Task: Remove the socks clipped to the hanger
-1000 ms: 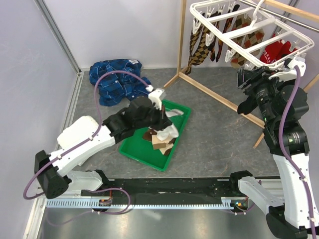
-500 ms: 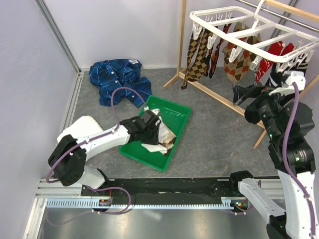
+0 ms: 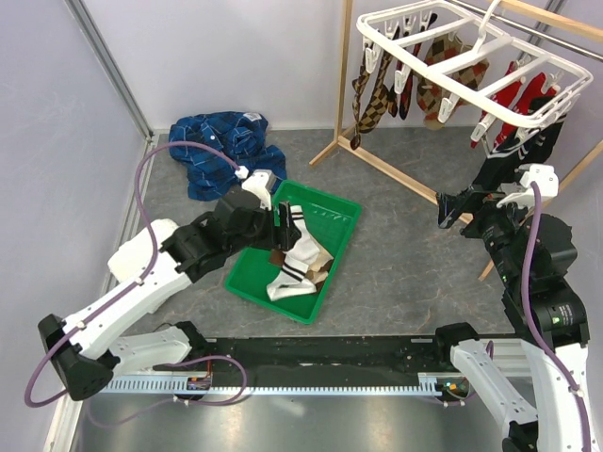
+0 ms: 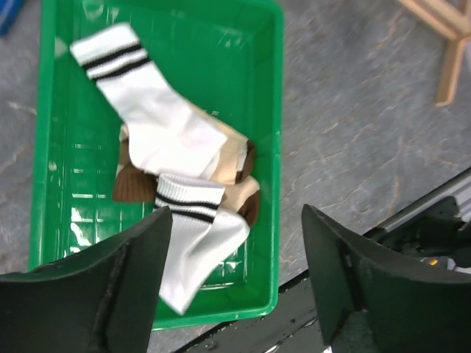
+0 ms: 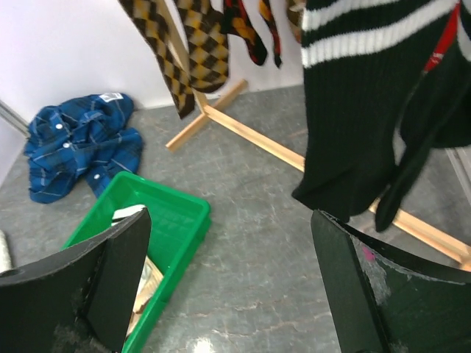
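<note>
I will next use my right gripper to grab the hanging part of the black sock below the white stripes, away from the hanger, to hand the sock to my left gripper.
The white hanger hangs at the upper right with socks clipped under it: brown argyle socks, red socks and a black sock with white stripes. My right gripper stands open below the hanger, just in front of the black sock, with nothing between its fingers. Over the green tray my left gripper is open and empty. In the tray lie white socks with black stripes on top of tan-and-brown socks.
A crumpled blue plaid shirt lies on the floor at the back left. The wooden stand carries the hanger, and its base rail runs across the floor under the socks. A black rail lies at the near edge.
My left gripper opened, left a white striped sock in the tray and rose. My right gripper opened and dropped away from the hanger, which swung back up.
</note>
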Controlling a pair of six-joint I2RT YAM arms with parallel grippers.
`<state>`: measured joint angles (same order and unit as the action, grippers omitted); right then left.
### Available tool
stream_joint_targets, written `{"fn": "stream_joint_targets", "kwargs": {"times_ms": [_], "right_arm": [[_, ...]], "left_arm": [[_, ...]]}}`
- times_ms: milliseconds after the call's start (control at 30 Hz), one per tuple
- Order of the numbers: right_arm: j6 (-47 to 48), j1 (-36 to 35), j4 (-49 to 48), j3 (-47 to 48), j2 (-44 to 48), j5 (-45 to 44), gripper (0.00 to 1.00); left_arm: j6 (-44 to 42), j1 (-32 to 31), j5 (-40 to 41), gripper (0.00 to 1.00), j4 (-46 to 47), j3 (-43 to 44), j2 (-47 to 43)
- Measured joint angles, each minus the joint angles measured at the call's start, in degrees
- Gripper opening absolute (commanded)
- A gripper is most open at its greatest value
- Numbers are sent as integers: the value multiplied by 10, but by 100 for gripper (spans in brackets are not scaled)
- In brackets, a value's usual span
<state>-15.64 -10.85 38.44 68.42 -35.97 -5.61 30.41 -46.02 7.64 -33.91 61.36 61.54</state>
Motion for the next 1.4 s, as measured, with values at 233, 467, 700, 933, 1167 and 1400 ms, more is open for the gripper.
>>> {"fn": "stream_joint_targets", "kwargs": {"times_ms": [233, 467, 700, 933, 1167, 1400], "right_arm": [[0, 0, 25, -2, 8, -50, 98], [11, 0, 11, -43, 16, -127, 96], [26, 0, -3, -67, -30, -214, 90], [30, 0, -5, -63, -34, -214, 91], [48, 0, 8, -33, -11, -285, 92], [79, 0, -5, -30, -9, -363, 92]], "left_arm": [[-78, 0, -39, 95, 5, 60, -9], [-153, 0, -68, 95, 43, 60, -17], [-205, 0, -57, 95, 79, -11, -34], [-224, 0, -50, 95, 84, -34, -55], [-230, 0, -49, 95, 115, -47, -107], [-233, 0, -52, 95, 135, -61, -122]]}}
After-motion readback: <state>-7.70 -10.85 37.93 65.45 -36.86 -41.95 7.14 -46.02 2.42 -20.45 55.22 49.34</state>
